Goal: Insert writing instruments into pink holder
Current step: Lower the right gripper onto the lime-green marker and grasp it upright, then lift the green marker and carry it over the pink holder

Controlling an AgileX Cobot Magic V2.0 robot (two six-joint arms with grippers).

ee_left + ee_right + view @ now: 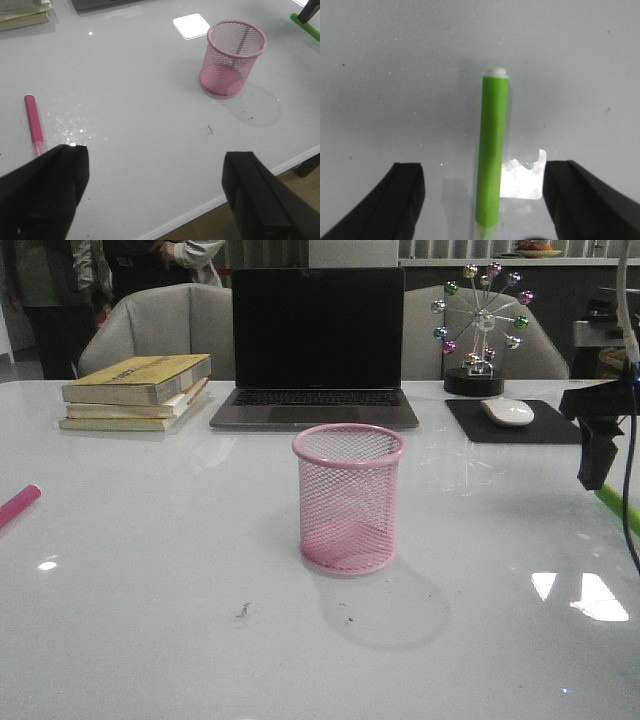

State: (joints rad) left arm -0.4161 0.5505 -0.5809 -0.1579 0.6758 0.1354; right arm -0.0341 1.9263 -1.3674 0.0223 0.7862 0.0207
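The fingers of my right gripper stop above the lime green marker (492,150), so it is too early to close. My right gripper lowers first, then closes on the marker.
The pink wire-mesh holder (349,498) (233,57) stands upright and empty mid-table. A pink-red marker (17,506) (34,124) lies flat at the table's left edge. The lime green marker (492,150) (617,508) (306,26) lies flat at the right edge, white end cap pointing away from the wrist. My right gripper (482,172) (597,468) hangs open just above it, one finger on each side, not touching. My left gripper (155,172) is open over bare table near the front edge, the pink-red marker off to one side of it.
Behind the holder sit a laptop (316,345), a stack of books (140,390), a mouse (508,411) on a black pad and a ball ornament (480,325). The table's front edge (215,202) lies close to my left gripper.
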